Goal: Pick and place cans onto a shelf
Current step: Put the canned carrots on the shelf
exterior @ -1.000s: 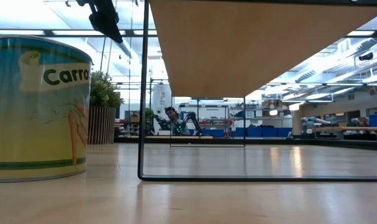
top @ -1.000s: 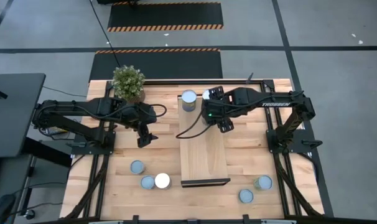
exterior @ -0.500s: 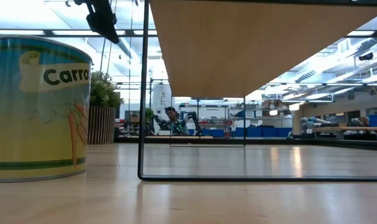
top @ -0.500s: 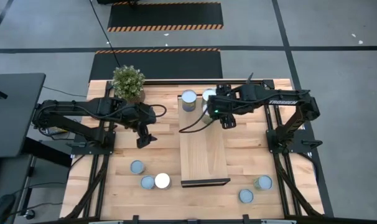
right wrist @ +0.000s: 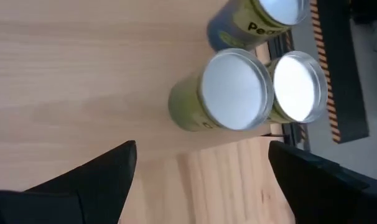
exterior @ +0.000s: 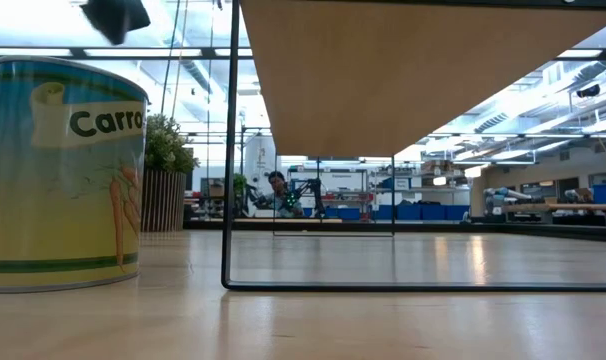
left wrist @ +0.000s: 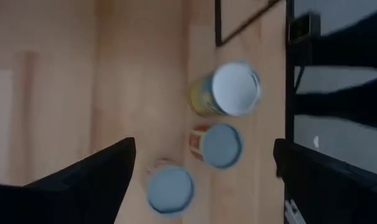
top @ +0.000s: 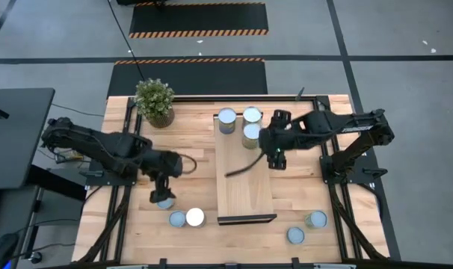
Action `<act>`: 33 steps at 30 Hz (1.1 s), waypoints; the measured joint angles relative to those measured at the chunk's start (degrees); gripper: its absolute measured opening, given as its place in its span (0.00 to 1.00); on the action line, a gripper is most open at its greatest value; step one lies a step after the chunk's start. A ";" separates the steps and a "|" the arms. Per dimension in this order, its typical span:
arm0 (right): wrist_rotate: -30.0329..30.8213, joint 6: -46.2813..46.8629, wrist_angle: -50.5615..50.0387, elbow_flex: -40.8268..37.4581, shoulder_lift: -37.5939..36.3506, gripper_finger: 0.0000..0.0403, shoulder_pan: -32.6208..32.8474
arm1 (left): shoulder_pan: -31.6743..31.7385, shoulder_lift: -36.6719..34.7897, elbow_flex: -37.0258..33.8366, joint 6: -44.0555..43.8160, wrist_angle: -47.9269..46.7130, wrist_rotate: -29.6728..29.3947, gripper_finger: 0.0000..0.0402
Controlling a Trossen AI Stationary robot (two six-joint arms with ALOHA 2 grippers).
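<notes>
Another can should go to the shelf (top: 245, 187), so I next need to grab the white-topped can with my left gripper by its side just under the can's rim (top: 196, 218).
The shelf (top: 245, 187) is a pale board in the table's middle, and it carries three cans at its far end (top: 226, 118), (top: 252, 115), (top: 250, 133). My right gripper (top: 277, 161) is open and empty over the shelf's right edge, just near of those cans (right wrist: 236, 90). My left gripper (top: 161, 196) is open and hovers above a can (top: 165, 202) on the table, left of the shelf. Its wrist view shows that can (left wrist: 170, 190) between the fingers and two more cans (left wrist: 221, 145), (left wrist: 236, 89) beyond. Two cans stand at the near right (top: 295, 235), (top: 316, 219).
A potted plant (top: 154, 101) stands at the far left of the table. A dark cable (top: 241, 169) from the right arm lies across the shelf. In the low view a carrot can (exterior: 63, 170) stands close by, left of the shelf's thin metal leg (exterior: 228, 150).
My left gripper has gone toward the table's near edge and now stands over the cans left of the shelf. My right gripper has drawn back toward the table's right and near side, and a third can now shows on the shelf where it was.
</notes>
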 joint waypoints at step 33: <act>4.33 17.95 -8.70 0.00 -7.80 0.92 20.98 | -22.41 26.94 -0.05 -14.01 14.30 -23.24 0.96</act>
